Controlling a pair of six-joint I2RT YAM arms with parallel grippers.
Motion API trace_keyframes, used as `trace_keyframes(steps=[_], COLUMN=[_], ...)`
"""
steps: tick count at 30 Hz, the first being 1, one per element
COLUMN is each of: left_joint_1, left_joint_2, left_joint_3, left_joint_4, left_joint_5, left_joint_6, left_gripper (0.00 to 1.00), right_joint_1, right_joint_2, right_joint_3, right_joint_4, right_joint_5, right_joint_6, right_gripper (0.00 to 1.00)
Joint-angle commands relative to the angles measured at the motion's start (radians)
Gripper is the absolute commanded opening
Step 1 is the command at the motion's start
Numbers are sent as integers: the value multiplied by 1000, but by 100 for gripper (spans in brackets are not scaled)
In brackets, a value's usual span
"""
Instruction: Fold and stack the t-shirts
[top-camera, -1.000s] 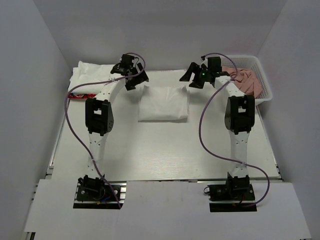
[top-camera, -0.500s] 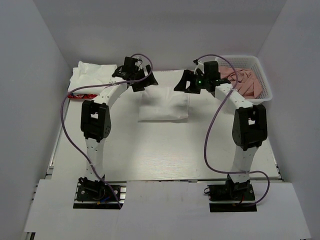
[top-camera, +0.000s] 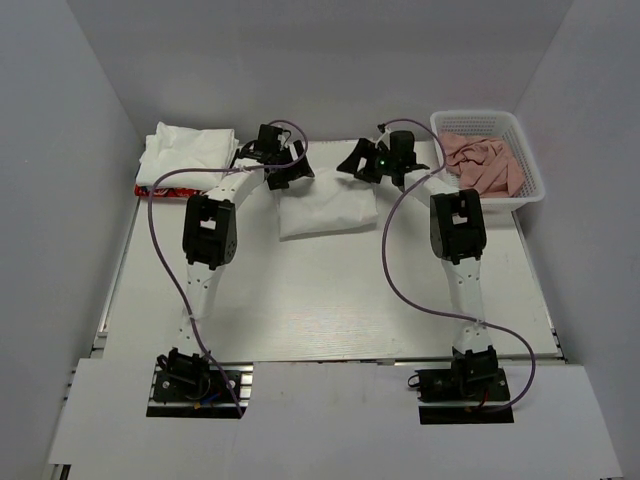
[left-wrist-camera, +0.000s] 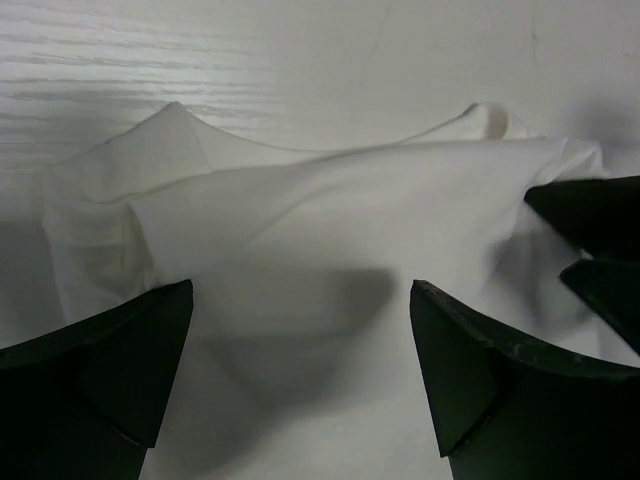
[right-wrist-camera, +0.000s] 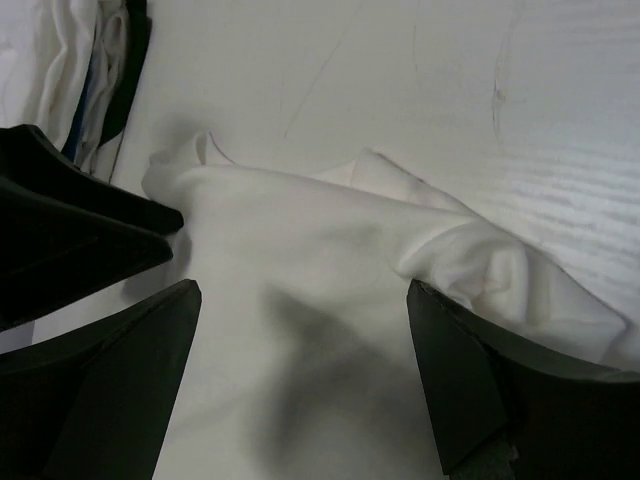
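For stacking, my left gripper should next grab the folded white t-shirt (top-camera: 328, 208) by its side nearest the pile, and the rest will trail.
A folded white t-shirt (top-camera: 328, 208) lies at the middle of the table's far half. My left gripper (top-camera: 288, 171) is open above its far left corner; in the left wrist view the jaws (left-wrist-camera: 300, 380) stand wide apart over the white cloth (left-wrist-camera: 330, 230). My right gripper (top-camera: 361, 164) is open above its far right corner; the right wrist view shows its jaws (right-wrist-camera: 300, 380) wide over the rumpled cloth edge (right-wrist-camera: 470, 260). A pile of white t-shirts (top-camera: 185, 150) with a red printed edge lies at the far left.
A white basket (top-camera: 521, 152) holding salmon-pink cloths (top-camera: 484, 162) stands at the far right. Grey walls close in the table on three sides. Purple cables loop off both arms.
Both grippers have moved inward toward each other and down, onto the far corners of the folded t-shirt. The shirt has shifted a little, its near right corner now farther back.
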Motion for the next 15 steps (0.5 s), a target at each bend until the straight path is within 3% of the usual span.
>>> trace_keyframes(steps=[1,6,11,15], left_joint_1=[37,46,46,34], left_joint_2=[38,37,-66,-199], left_joint_3=[35,38,38,-20], left_joint_4=[-63,-88,-88,-88], left_joint_5=[-112,-112,-112,-170], left_joint_6=[4,4,50,82], left_gripper=[100,100,100,100], right_joint_1=[-10,-5,4,21], right_joint_2=[93,-5,-94,-268], right_joint_3=[118,13,146,35], right_joint_4=[23,47,-206,-243], right_joint_5=[8,0,52,86], right_joint_6=[19,-27,-184,-223], right_gripper=[90,90,90,90])
